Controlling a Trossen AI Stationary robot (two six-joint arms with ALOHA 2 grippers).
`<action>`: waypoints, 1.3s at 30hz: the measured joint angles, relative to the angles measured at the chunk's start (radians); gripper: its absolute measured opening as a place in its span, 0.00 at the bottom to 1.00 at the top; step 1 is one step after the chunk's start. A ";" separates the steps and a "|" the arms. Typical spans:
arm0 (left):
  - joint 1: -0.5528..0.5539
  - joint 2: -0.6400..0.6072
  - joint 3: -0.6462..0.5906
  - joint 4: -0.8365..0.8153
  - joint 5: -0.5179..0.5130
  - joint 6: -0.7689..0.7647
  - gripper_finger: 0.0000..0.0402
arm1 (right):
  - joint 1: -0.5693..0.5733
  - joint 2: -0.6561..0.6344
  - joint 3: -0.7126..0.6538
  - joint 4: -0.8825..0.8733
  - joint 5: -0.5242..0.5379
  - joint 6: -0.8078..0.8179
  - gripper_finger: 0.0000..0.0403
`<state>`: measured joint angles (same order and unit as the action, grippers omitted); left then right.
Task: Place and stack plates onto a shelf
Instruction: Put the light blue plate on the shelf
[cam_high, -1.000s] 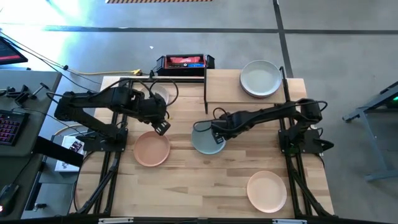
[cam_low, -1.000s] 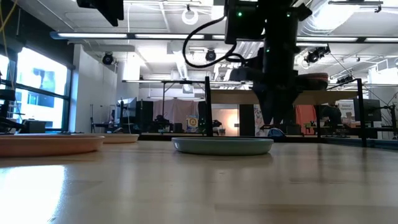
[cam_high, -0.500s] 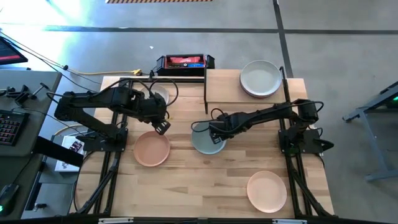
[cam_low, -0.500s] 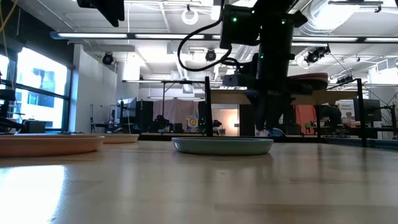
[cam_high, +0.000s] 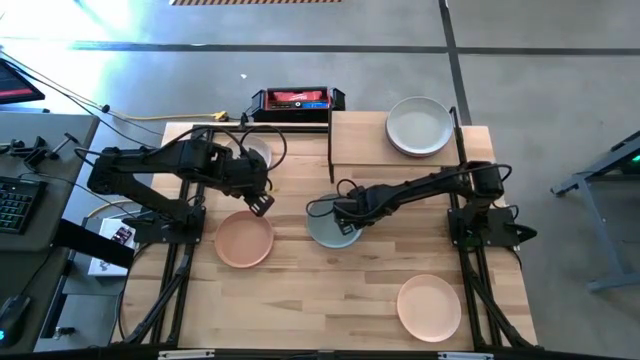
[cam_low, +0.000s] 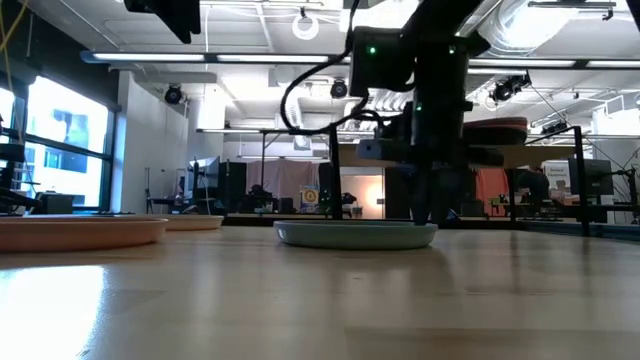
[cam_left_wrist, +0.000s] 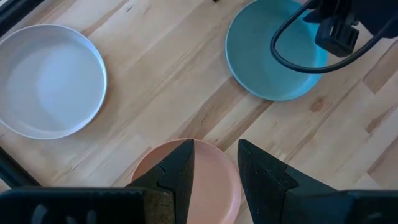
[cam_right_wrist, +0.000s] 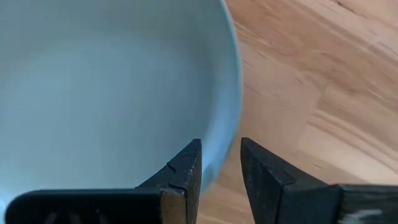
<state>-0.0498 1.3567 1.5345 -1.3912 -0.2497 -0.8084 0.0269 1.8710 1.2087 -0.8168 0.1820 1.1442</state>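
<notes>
My right gripper is due to grab the plate by its rim (cam_high: 355, 239) next, to stack the sage-green plate on the shelf (cam_high: 360, 140).
A sage-green plate (cam_high: 325, 232) lies flat on the middle of the table. My right gripper (cam_right_wrist: 221, 165) points down at its right rim (cam_right_wrist: 234, 93), open, with one finger over the plate's inside and one outside. My left gripper (cam_left_wrist: 216, 165) hangs open above the far edge of a peach plate (cam_high: 244, 240), touching nothing. A white plate (cam_left_wrist: 50, 81) lies at the far left. The shelf (cam_high: 360, 140) stands at the far right and carries a stack of plates (cam_high: 418, 125).
A cream plate (cam_high: 430, 307) lies near the front right corner. A black and red box (cam_high: 297, 100) sits just beyond the far edge. The shelf's black frame post (cam_high: 330, 150) stands close behind the green plate. Bare wood lies along the front left.
My right gripper has sunk toward the green plate and drifted a little toward the table's left edge, so its fingers now stand at the plate's rim. The plate has moved very slightly to the left.
</notes>
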 joint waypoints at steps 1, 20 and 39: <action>0.000 0.000 0.000 -0.001 0.000 0.000 0.28 | 0.000 0.005 0.000 0.003 0.000 0.001 0.23; 0.000 0.000 0.000 0.000 0.000 0.012 0.28 | -0.001 0.043 0.002 0.013 -0.038 -0.048 0.02; 0.000 0.000 0.000 0.001 0.000 0.026 0.28 | 0.000 -0.200 0.000 -0.099 -0.078 -0.132 0.00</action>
<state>-0.0498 1.3567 1.5345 -1.3903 -0.2501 -0.7825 0.0273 1.6715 1.2083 -0.9157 0.1038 1.0119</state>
